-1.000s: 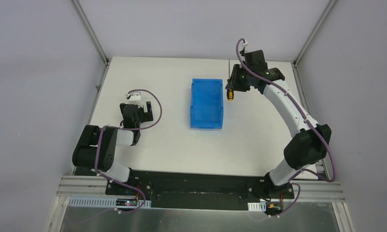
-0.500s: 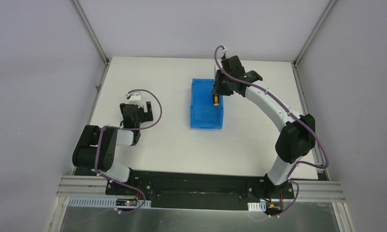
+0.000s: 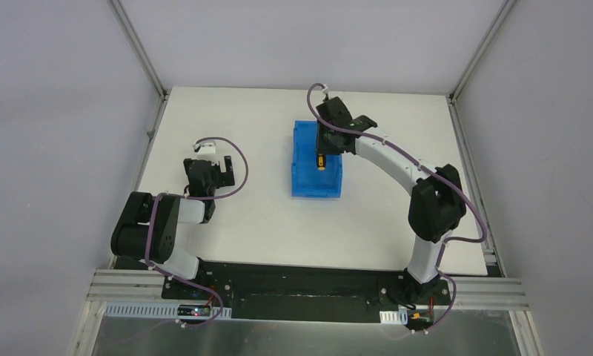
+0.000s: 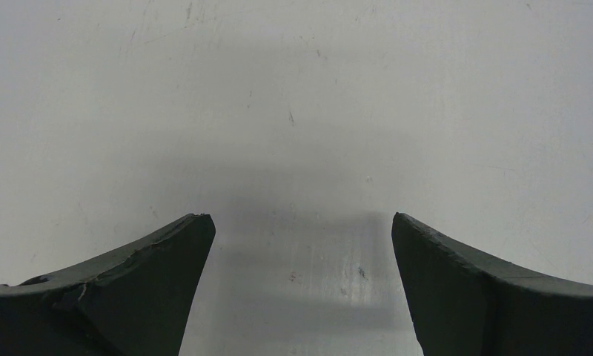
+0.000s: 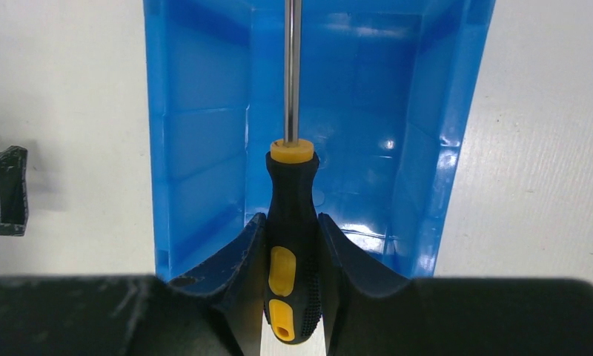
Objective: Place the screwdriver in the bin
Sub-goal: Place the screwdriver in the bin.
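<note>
The screwdriver [image 3: 321, 161] is hanging high over the middle of the blue bin and would fall if my right gripper opened now. I need to lower it to the bottom of the bin before I release it.
The blue bin [image 3: 305, 169] stands mid-table, also in the right wrist view [image 5: 204, 126]. My right gripper [image 3: 321, 148] is shut on the screwdriver [image 3: 321, 161] and holds it above the bin's middle. In the right wrist view the gripper [image 5: 292, 222] clamps the black and yellow handle [image 5: 290, 222], and the metal shaft [image 5: 292, 67] points along the bin's inside. My left gripper [image 3: 204, 165] rests at the left over bare table, open and empty; its fingers [image 4: 153, 274] show spread apart in the left wrist view.
The white table [image 3: 242, 215] is walled by a frame with metal posts at the back corners [image 3: 141, 55]. In the right wrist view the left gripper's tip [image 5: 4, 193] shows at the left edge.
My right arm has swung left with the screwdriver, from beside the bin's right wall to over the bin. The left arm has not moved.
</note>
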